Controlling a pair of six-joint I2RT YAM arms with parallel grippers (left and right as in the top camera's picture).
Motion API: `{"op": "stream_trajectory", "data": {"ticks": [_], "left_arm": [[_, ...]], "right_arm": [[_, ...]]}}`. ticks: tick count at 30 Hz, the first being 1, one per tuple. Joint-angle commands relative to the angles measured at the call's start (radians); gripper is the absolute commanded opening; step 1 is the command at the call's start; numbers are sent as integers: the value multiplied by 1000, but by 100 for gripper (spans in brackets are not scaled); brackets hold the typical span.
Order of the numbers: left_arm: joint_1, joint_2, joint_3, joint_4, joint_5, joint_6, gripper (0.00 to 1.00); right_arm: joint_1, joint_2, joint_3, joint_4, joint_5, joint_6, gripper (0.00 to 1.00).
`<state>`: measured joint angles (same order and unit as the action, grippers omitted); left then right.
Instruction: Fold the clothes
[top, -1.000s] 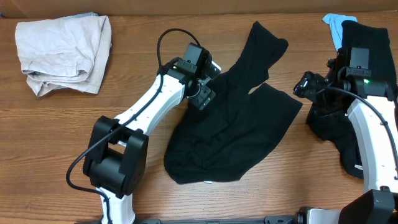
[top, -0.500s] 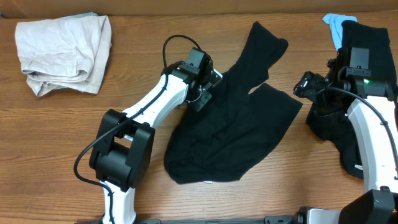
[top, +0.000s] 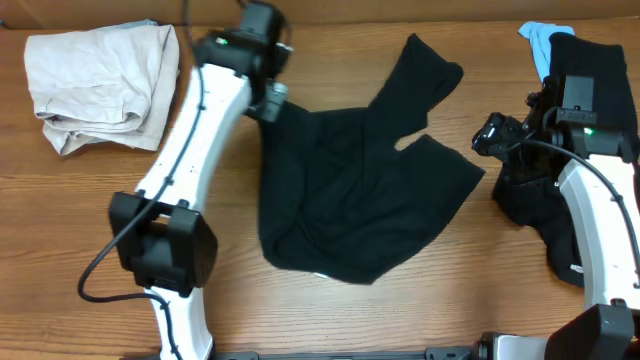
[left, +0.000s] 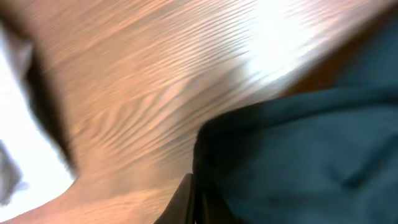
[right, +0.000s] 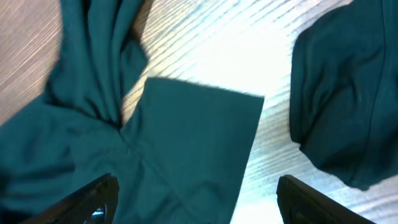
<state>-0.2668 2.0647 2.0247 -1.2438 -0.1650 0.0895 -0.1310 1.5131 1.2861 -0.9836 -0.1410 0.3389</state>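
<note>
My right gripper is to spread the shirt flat for folding, so next it should grab the black T-shirt's sleeve end (top: 471, 173) (right: 244, 111), opposite my left gripper's edge.
A black T-shirt (top: 350, 190) lies crumpled in the middle of the wooden table. My left gripper (top: 272, 100) is shut on its upper left edge near the table's back. In the blurred left wrist view the shut jaws (left: 194, 205) pinch the dark cloth (left: 311, 155). My right gripper (top: 485, 138) stands open just right of the shirt's sleeve. In the right wrist view its wide jaws (right: 198, 183) hover over that sleeve (right: 186, 137), holding nothing. A second black garment (top: 530, 200) lies heaped under the right arm, and a light-blue piece (top: 540, 38) is at the back right.
A pale beige folded garment (top: 100, 85) rests at the back left, close to the left arm. The second black heap (right: 348, 93) sits right of the right gripper's jaws. Bare wood shows along the table's front.
My left gripper has shut on the shirt's edge and moved toward the back left, dragging that side of the shirt with it. The right arm has not moved.
</note>
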Motion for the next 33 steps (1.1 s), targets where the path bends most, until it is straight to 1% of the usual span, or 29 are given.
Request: {"op": "stream_trajectory", "data": {"ticks": [1,4,6,7,8,10,11,12,14,15,17,22,27,31,33], "left_arm": [[88,0,6,-72,-72,-82,4],[169,8,-6,-122,-72,-129,4],[223,8,-23,-113,-71,-158,5],[265,8,-35,-91,-70,-185,11],[288,8,-42,-73,-62,-200,19],[325,8,-52,-34,-1,-202,33],[338,8,-53,-21,41,-202,41],[353,8,-53,-3,103,-201,65],[353,8,-53,3,132,-201,77],[351,8,-53,2,137,-201,80],[342,8,-53,-4,140,-201,83],[323,4,-51,-18,140,-197,85],[308,2,-51,-27,140,-194,85],[294,2,-51,-22,140,-194,85],[289,2,-51,-19,141,-194,85]], "right_arm": [[-4,2,-35,19,9,-7,85],[-4,2,-57,56,3,-7,85],[-4,2,-74,92,-13,-7,85],[-3,2,-93,132,-32,-7,85],[0,3,-103,155,-41,-8,85],[10,9,-117,193,-58,-9,85],[20,16,-121,215,-72,-17,84],[46,39,-122,256,-97,-33,83],[82,70,-122,298,-98,-33,81],[106,89,-122,320,-96,-33,80],[155,138,-122,361,-84,-32,79],[238,264,-122,389,35,0,75],[270,370,-122,403,35,2,71],[281,413,-122,407,36,18,65],[282,428,-122,407,35,31,59]]}}
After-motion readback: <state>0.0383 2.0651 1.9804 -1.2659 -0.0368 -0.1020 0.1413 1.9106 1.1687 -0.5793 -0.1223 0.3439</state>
